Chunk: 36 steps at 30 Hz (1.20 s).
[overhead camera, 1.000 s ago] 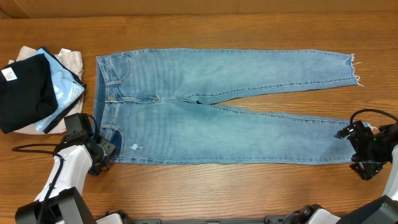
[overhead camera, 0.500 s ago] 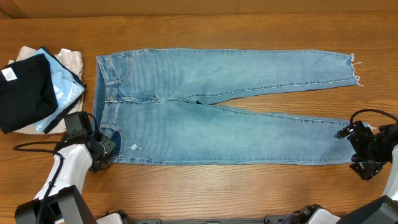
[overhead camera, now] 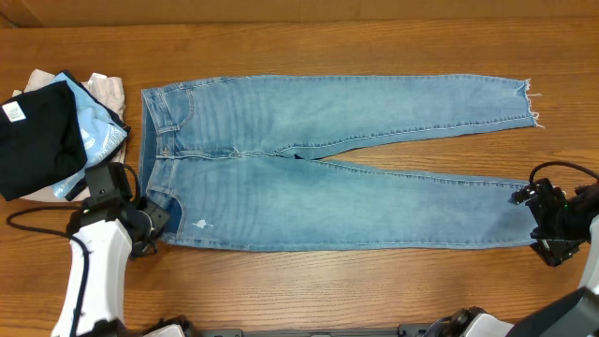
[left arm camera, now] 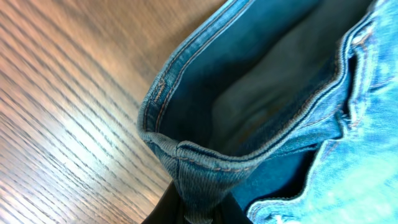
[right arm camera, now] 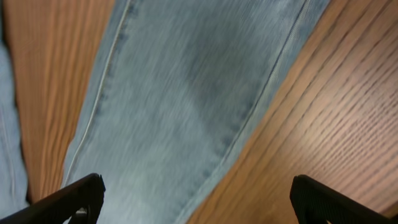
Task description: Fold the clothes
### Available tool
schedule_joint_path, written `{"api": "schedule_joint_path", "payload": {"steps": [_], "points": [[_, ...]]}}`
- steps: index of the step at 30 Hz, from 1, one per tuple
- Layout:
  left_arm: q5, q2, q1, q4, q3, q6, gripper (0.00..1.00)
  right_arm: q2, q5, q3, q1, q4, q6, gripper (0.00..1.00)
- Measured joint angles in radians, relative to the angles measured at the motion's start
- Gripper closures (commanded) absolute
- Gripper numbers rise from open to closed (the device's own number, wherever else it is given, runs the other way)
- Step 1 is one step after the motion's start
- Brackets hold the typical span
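Note:
The jeans [overhead camera: 318, 159] need their near leg folded over the other, so my right gripper should next pick them up by that leg's hem end, opposite the held waistband.
The light-blue jeans [overhead camera: 318, 159] lie flat across the wooden table, waist to the left and frayed hems to the right. My left gripper [overhead camera: 150, 225] is at the near corner of the waistband and is shut on it. In the left wrist view the bunched waistband [left arm camera: 205, 168] is pinched between the dark jaws of the left gripper [left arm camera: 200, 214], and the open waist shows its darker inside. My right gripper [overhead camera: 541, 223] stands wide open at the hem end of the near leg. In the right wrist view, the leg [right arm camera: 180, 93] runs between the fingertips [right arm camera: 81, 196].
A pile of other cloths lies at the far left: a black garment with a white tag [overhead camera: 37, 140], a cyan cloth [overhead camera: 101, 139] and a beige cloth [overhead camera: 110, 89]. A black cable [overhead camera: 33, 223] trails left of the left arm.
The left gripper has shut on the waistband corner and drawn it slightly left, and the waist has shifted with it. The right gripper has stayed open and edged slightly right.

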Motion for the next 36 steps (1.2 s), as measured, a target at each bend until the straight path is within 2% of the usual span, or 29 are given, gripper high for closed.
{"api": "schedule_joint_path", "payload": {"steps": [12, 23, 25, 30, 36], "points": [[0.004, -0.036, 0.000, -0.037, 0.013, 0.055, 0.95, 0.187, 0.017, -0.018, -0.178, 0.209, 0.063, 0.00], [0.004, -0.036, 0.000, -0.060, 0.013, 0.055, 0.95, 0.311, 0.029, -0.020, -0.182, 0.279, 0.078, 0.00], [0.004, -0.036, 0.000, -0.060, 0.013, 0.055, 0.95, 0.325, 0.039, -0.019, -0.182, 0.285, 0.086, 0.03], [0.004, -0.036, 0.000, -0.069, 0.013, 0.058, 0.95, 0.329, 0.061, -0.019, -0.182, 0.307, 0.098, 0.24], [0.004, -0.036, 0.000, -0.083, 0.013, 0.059, 0.94, 0.339, 0.072, -0.019, -0.182, 0.343, 0.098, 0.70]]}}
